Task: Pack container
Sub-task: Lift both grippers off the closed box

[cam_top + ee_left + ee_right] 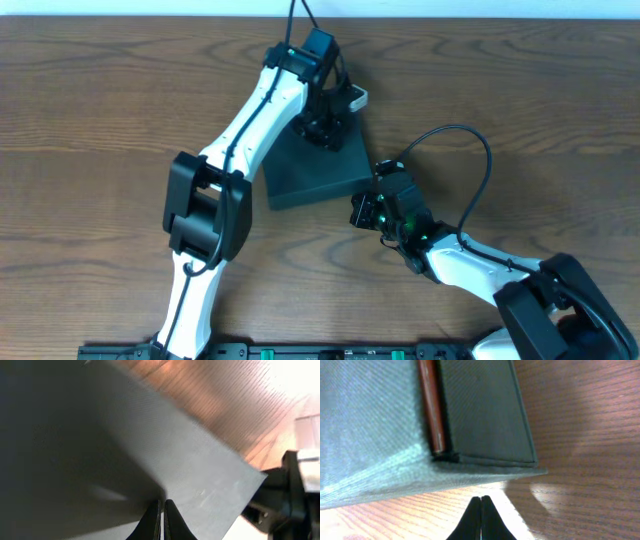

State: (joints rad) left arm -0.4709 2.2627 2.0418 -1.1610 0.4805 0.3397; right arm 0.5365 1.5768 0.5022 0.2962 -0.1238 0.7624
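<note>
The container would stay on the tabletop if the robot lifted its left gripper now, because the gripper's shut fingers only rest on the dark lid.
The container, a matte black box with its flap lid down, lies at the table's middle. My left gripper stands over its far part, shut, nothing between the fingers. In the left wrist view the shut tips rest against the container's dark lid. My right gripper is at the box's near right corner, also shut and empty. The right wrist view has its tips over bare wood just short of the container's edge. A red-brown strip shows in the gap under the flap.
A small white object sits by the container's far right corner. Wooden table lies all around. A black rail runs along the front edge.
</note>
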